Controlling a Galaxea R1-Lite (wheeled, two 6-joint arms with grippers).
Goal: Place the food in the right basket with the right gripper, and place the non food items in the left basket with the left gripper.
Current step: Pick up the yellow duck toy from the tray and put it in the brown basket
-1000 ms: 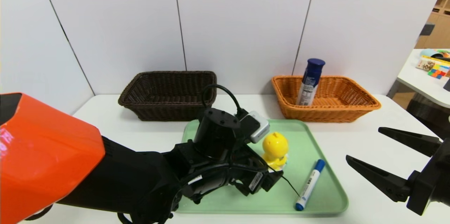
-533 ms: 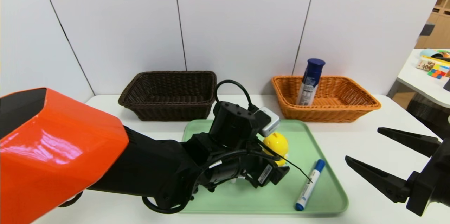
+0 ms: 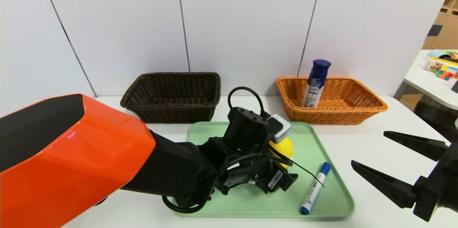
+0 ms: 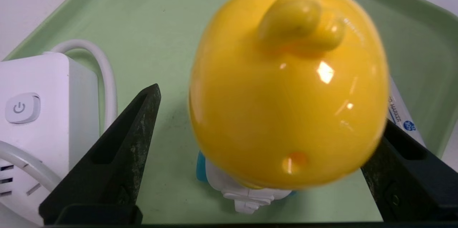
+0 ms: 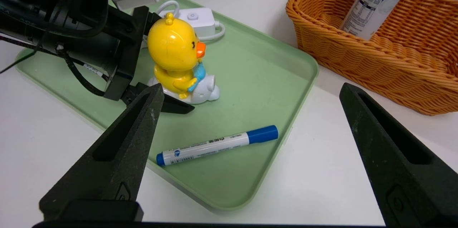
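Note:
The yellow duck toy is a non-food item that should go into the dark left basket (image 3: 171, 97), so the left gripper next needs to grab it by its body under the head (image 3: 286, 165).
The yellow duck toy (image 4: 286, 88) stands on the green tray (image 3: 332, 206), between the spread fingers of my left gripper (image 4: 268, 113), which is open and low over the tray. One finger (image 4: 125, 142) stands clear of the duck. The other is partly hidden behind its head. A white power strip (image 4: 39, 113) lies beside that gripper. A blue-capped marker (image 3: 315, 188) lies at the tray's right side. The food can (image 3: 315, 83) stands upright in the orange right basket (image 3: 357, 108). The dark left basket (image 3: 171, 97) holds nothing that I can see. My right gripper (image 3: 368, 149) hovers open, right of the tray.
Both baskets sit at the table's back edge against white wall panels. A second table (image 3: 429, 81) with colourful items stands at the far right. My orange left arm (image 3: 71, 163) covers the table's front left.
My left arm has reached forward and to the right across the tray, bringing its open fingers around the duck. The right gripper has stayed in place.

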